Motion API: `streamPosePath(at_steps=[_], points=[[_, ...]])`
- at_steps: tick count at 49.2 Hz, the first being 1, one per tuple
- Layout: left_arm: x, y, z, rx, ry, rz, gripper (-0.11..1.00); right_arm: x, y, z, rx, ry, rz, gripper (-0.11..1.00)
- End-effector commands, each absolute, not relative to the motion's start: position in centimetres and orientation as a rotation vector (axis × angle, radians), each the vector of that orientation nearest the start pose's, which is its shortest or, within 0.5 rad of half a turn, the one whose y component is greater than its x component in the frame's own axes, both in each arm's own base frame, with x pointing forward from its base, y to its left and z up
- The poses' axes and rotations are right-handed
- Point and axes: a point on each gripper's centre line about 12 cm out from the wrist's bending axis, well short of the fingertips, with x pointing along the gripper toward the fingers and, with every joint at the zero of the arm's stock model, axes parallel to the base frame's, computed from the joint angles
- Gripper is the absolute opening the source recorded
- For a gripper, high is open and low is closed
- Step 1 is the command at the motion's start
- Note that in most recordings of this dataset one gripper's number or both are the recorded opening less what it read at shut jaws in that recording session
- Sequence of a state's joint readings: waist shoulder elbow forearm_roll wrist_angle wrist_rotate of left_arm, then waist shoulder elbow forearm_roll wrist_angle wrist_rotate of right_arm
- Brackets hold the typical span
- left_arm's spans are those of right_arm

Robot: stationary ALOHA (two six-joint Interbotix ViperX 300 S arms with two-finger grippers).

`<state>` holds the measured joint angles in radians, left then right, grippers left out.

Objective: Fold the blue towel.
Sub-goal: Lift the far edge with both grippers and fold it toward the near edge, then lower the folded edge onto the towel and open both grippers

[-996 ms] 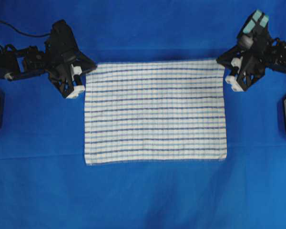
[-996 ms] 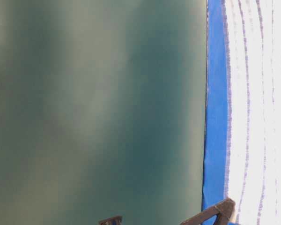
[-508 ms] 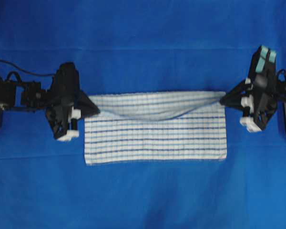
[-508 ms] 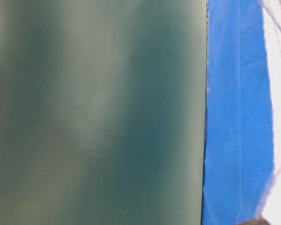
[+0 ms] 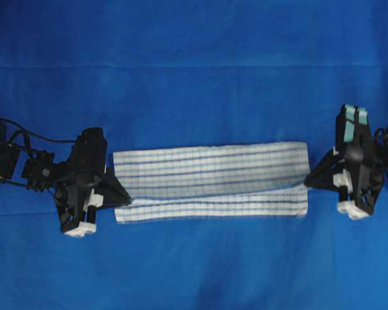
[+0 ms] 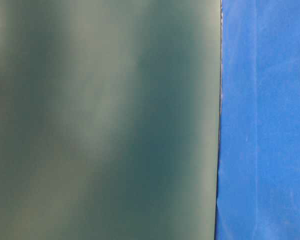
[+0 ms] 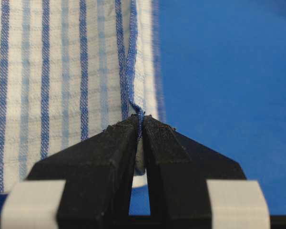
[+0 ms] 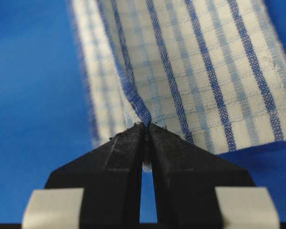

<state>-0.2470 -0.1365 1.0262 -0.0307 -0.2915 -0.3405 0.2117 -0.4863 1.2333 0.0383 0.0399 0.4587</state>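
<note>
The towel's held corner (image 5: 303, 186) is still short of the lower layer's near edge (image 5: 296, 216), so my right gripper should keep hold and move about 3 cm toward that edge and about 1 cm down first, then open to let go.
The towel (image 5: 210, 171), white with thin blue stripes, lies doubled over on the blue table covering (image 5: 194, 64). Its upper layer reaches most of the way toward the near edge, and a strip of the lower layer (image 5: 213, 210) still shows. My left gripper (image 5: 125, 197) is shut on the towel's left corner. In the left wrist view that gripper (image 7: 140, 122) pinches the towel's (image 7: 62, 71) blue-striped hem. At the towel's right end my right gripper (image 5: 308, 183) is shut on the other corner. The right wrist view shows this gripper (image 8: 147, 128) clamped on the towel's (image 8: 205, 71) folded edge.
The blue table covering (image 6: 265, 125) fills the right part of the table-level view. A blurred dark-green surface (image 6: 100, 120) fills the rest of that view. A black cable (image 5: 39, 139) runs by the left arm.
Both grippers have carried the towel's far edge toward the near edge, laying the upper half over the lower. The towel has left the table-level view.
</note>
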Motion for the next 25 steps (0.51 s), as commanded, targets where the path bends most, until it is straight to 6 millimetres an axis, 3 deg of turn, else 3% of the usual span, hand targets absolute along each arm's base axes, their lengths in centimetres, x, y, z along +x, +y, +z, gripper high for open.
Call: streamPosePath(at_steps=[1,25], points=[[30.0,-7.9,13.9,-0.28,0.606,-0.138,0.02,21.8,5.3,13.8,0.398,0.798,0.025,0.05],[29.4,-7.8,13.0,-0.262,0.702,-0.122,0.02,23.7,6.5,13.1,0.393,0.834,0.038,0.05]])
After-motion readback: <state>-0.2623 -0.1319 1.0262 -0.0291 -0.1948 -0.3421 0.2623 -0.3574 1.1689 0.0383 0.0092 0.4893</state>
